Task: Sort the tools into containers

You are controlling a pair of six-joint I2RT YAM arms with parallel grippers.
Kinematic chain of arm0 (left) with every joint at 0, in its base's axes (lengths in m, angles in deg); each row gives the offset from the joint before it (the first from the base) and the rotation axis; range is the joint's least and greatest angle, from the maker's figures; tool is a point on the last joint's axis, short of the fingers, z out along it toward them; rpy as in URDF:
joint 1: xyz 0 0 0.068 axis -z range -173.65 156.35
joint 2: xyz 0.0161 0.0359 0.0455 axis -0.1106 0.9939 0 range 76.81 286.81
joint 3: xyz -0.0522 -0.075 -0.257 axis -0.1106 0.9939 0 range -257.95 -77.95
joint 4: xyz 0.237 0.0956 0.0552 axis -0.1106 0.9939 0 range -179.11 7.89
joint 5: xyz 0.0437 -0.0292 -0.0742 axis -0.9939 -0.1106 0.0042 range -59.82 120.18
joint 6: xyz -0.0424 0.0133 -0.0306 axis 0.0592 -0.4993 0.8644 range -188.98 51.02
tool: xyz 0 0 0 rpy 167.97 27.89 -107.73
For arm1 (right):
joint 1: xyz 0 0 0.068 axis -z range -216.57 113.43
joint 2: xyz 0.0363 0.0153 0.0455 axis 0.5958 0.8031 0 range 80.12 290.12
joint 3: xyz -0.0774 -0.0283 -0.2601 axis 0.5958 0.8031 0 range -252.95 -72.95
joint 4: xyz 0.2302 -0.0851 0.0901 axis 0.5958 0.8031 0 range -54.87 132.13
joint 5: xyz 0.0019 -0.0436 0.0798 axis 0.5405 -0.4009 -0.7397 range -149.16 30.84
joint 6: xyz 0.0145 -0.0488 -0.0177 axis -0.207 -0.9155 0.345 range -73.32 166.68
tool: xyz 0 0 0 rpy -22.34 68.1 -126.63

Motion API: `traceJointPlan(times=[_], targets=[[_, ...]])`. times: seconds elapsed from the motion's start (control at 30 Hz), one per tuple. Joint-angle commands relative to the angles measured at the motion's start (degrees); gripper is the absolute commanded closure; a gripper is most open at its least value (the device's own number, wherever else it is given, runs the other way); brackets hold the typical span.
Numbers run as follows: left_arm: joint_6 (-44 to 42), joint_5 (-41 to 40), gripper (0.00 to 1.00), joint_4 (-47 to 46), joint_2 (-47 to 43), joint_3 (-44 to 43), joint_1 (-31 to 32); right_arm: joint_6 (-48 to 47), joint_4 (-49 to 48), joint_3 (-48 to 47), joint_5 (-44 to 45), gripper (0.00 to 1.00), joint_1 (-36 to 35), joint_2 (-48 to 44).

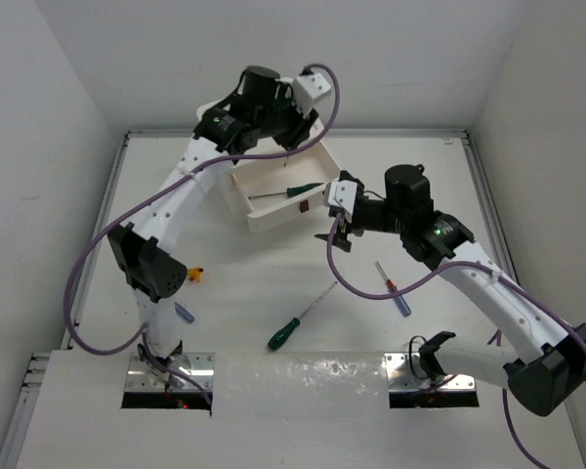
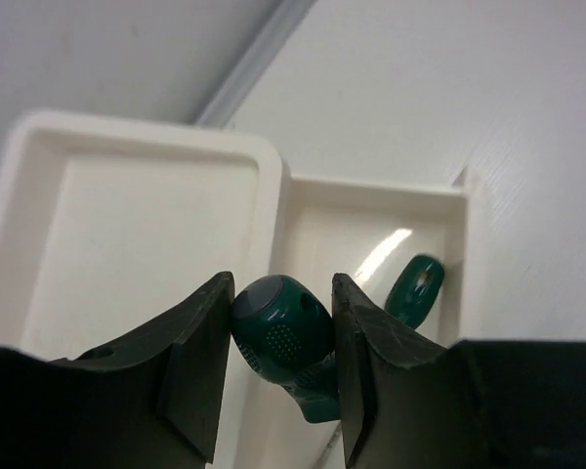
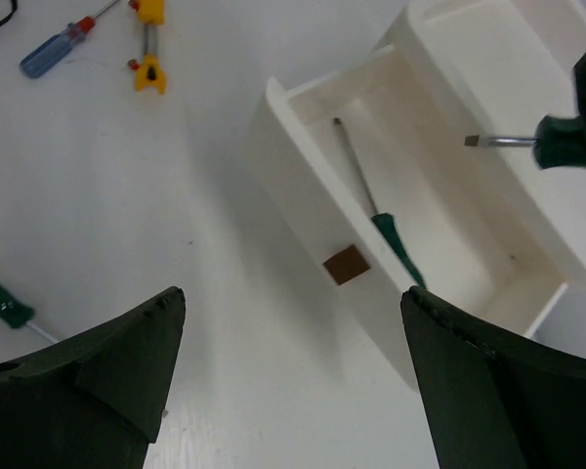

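Note:
The stubby screwdriver's handle is still high above the white unit's drawer and would drop from too high if I opened now, so my left gripper should lower it about 9 cm first, then let go.
My left gripper (image 2: 281, 289) is shut on the handle of a stubby dark-green screwdriver (image 2: 285, 337). It hangs over the seam between the white unit's rimmed top (image 2: 146, 210) and the pulled-out drawer (image 2: 371, 230). In the right wrist view the stubby screwdriver (image 3: 552, 143) shows at the upper right, its tip pointing left. A long green-handled screwdriver (image 3: 389, 234) lies inside the drawer (image 3: 303, 147). My right gripper (image 3: 293, 298) stands open and holds nothing, just off the drawer's front with its dark-red handle (image 3: 347, 265). From above, the right gripper (image 1: 338, 227) sits right of the drawer (image 1: 273, 217).
On the table lie a green-handled screwdriver (image 1: 298, 322), a blue-handled one with a red collar (image 1: 396, 291), a yellow-orange tool (image 1: 195, 276) and a blue handle (image 1: 184, 313) by the left arm's base. Walls close in the back and both sides.

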Motion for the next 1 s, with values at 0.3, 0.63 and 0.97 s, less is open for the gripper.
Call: traceJointPlan(times=[0.3, 0.63, 0.97], targets=[[-6.11, -5.82, 0.32, -1.78, 3.59, 9.48, 1.76, -1.71, 9.13, 4.69, 2.40, 0.11, -6.85, -3.81], [3.65, -4.05, 0.07, 0.76, 0.61, -7.66, 1.41, -10.06, 19.96, -3.14, 7.86, 0.09, -19.33, 6.57], [12.45, -14.22, 0.05, 0.42, -8.00, 0.65, -11.51, -23.85, 31.55, -9.81, 7.07, 0.11, -27.68, 28.16]])
